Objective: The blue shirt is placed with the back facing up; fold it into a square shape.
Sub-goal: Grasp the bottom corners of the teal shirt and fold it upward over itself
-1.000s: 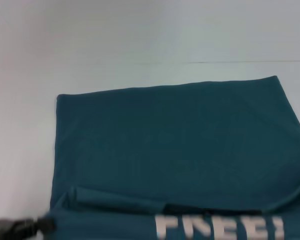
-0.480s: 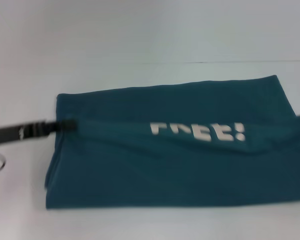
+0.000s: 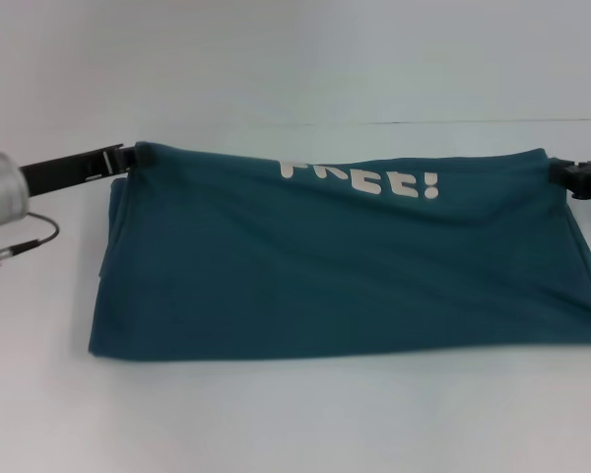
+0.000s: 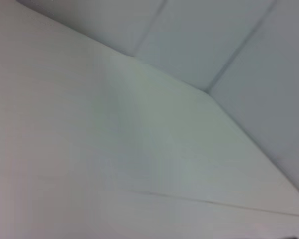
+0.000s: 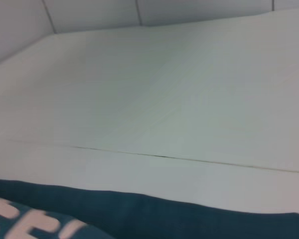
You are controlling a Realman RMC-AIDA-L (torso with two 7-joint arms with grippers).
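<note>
The lettered layer (image 5: pixel 32 224) is still short of the shirt's far edge (image 5: pixel 199 208), so it is too early for my right gripper to open; it should first move the shirt's corner about 7 cm diagonally, forward toward that edge and to the left.
The blue shirt (image 3: pixel 345 266) lies on the white table, folded over so its near half now covers most of the far half. White "FREE!" lettering (image 3: pixel 360 179) shows upright near the far edge. My left gripper (image 3: pixel 133 156) is shut on the shirt's far left corner. My right gripper (image 3: pixel 561 173) is shut on the far right corner. The right wrist view shows the shirt's far edge (image 5: pixel 154 214) and part of the lettering. The left wrist view shows only bare table and the wall behind it.
The white table (image 3: pixel 295 79) stretches beyond the shirt, with a thin seam line (image 3: pixel 424 122) across it. A bare strip of table (image 3: pixel 276 414) lies in front of the shirt. A wall rises behind the table (image 5: pixel 89 12).
Both grippers carried the shirt's near edge up and over toward the far edge, but not yet all the way. The lettering moved to the far side, and both grippers still hold the lettered layer.
</note>
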